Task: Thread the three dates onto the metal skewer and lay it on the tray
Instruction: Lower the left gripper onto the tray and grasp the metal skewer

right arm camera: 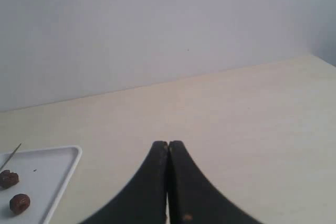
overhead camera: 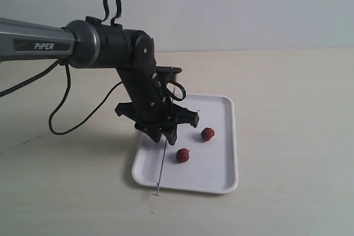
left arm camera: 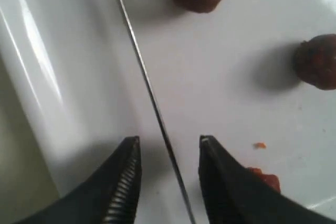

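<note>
It's too early for my left gripper to close on the skewer: both fingers are still above the tray's bottom and need to go a little lower on either side of the skewer's middle (overhead camera: 165, 144) (left arm camera: 167, 144).
The white tray (overhead camera: 218, 167) lies mid-table. The thin metal skewer (overhead camera: 162, 171) lies along its left side, with the bent end past the front rim. My left gripper (overhead camera: 166, 138) hangs low over it and is open. In the left wrist view the skewer (left arm camera: 142, 69) runs between the two fingertips (left arm camera: 205, 145) and touches neither. Two dark red dates (overhead camera: 207, 134) (overhead camera: 182, 155) rest on the tray, apart from the skewer. The third date does not show; only a reddish scrap (left arm camera: 265, 177) peeks out beside one finger. My right gripper (right arm camera: 168, 144) is shut and empty, away from the tray.
The left arm's black cable (overhead camera: 66, 109) loops over the table to the left of the tray. In the right wrist view the tray's corner (right arm camera: 52, 161) with two dates (right arm camera: 20, 203) sits off to one side, with pale bare tabletop (right arm camera: 236, 119) and a wall beyond.
</note>
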`<action>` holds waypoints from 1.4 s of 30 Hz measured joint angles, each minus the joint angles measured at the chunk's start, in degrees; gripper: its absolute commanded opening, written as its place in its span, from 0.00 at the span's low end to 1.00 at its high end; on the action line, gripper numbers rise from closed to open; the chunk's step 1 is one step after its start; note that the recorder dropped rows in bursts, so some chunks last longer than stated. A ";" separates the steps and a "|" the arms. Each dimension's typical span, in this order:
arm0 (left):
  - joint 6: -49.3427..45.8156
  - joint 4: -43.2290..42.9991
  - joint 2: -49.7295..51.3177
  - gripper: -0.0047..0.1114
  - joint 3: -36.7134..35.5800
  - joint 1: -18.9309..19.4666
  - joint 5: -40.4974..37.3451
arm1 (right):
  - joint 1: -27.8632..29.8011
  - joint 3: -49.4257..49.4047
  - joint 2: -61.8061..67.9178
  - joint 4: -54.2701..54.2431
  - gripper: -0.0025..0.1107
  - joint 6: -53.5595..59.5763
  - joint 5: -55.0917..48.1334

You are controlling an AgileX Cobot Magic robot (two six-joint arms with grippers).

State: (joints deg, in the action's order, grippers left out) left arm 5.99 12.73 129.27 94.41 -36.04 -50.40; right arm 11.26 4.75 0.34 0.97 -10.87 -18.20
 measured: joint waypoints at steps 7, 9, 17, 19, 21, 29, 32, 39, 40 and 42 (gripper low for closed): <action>1.53 0.00 0.48 0.37 0.00 0.00 0.12 | 0.00 0.00 0.00 0.00 0.02 0.00 0.00; 1.65 0.00 0.63 0.37 0.00 0.00 0.12 | 0.00 0.00 0.00 0.00 0.02 0.00 0.00; 2.41 -0.12 1.27 0.35 0.36 0.00 -0.11 | 0.00 0.00 0.00 0.00 0.02 0.00 0.00; 2.41 -0.12 1.37 0.33 0.46 0.00 -0.11 | 0.00 0.00 0.00 0.00 0.02 0.00 0.00; 2.41 -0.12 1.49 0.29 0.60 0.00 -0.11 | 0.00 0.00 0.00 0.00 0.02 0.00 0.00; 2.66 -0.23 1.73 0.05 0.68 0.00 -0.11 | 0.00 0.00 0.00 0.00 0.02 0.00 0.00; 2.67 -0.23 1.73 0.04 0.68 0.00 -0.11 | 0.00 0.00 0.00 0.00 0.02 0.00 0.00; 3.82 -0.23 1.73 0.04 0.68 0.26 0.00 | 0.00 0.00 0.00 0.00 0.02 0.00 0.00; 4.07 -0.11 1.62 0.04 0.68 0.36 0.00 | 0.00 0.00 0.00 0.00 0.02 0.00 0.00; 4.57 0.00 1.37 0.04 0.68 0.84 0.08 | 0.00 0.00 0.00 0.00 0.02 0.00 0.00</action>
State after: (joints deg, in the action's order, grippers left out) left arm 10.56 12.73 130.63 95.09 -35.20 -50.32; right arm 11.26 4.75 0.34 0.97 -10.87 -18.20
